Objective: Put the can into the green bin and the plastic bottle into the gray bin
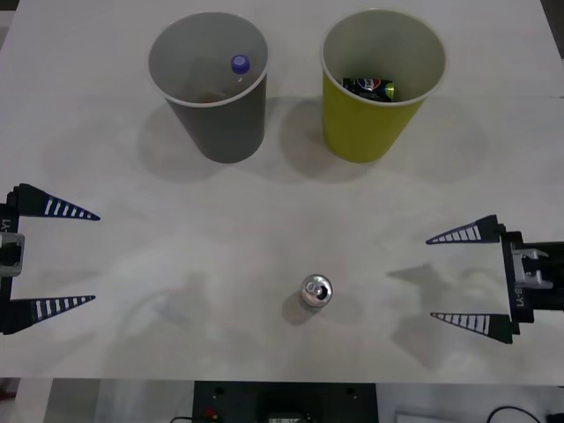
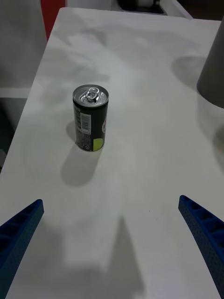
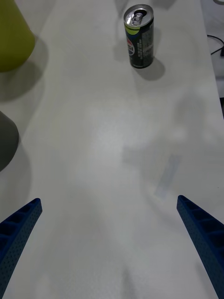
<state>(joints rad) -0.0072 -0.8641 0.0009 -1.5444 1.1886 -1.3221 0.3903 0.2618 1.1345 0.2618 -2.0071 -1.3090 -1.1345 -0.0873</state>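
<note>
The dark can should go into the green bin, so next my right gripper should take hold of the can by its printed side (image 2: pixel 90 124).
A small dark can (image 1: pixel 315 291) with a shiny silver top stands upright on the white table (image 1: pixel 264 220), near its front edge. The same can (image 2: pixel 90 117) stands ahead of my right gripper (image 2: pixel 110 200), and it shows farther off as the can (image 3: pixel 139 36) ahead of my left gripper (image 3: pixel 108 199). At the back left, the gray bin (image 1: pixel 208 79) holds the plastic bottle, of which the violet cap (image 1: pixel 240 63) shows. To its right, the green bin (image 1: pixel 379 88) has another can (image 1: pixel 368 86) lying inside. My left gripper (image 1: pixel 92 258) and right gripper (image 1: pixel 432 278) hover open at the table's sides, holding nothing.
The two bins stand side by side at the back with a narrow gap between them. The gray bin's wall (image 2: pixel 212 74) edges the right wrist view. Both the green bin (image 3: pixel 11 37) and the gray bin (image 3: pixel 5 140) edge the left wrist view.
</note>
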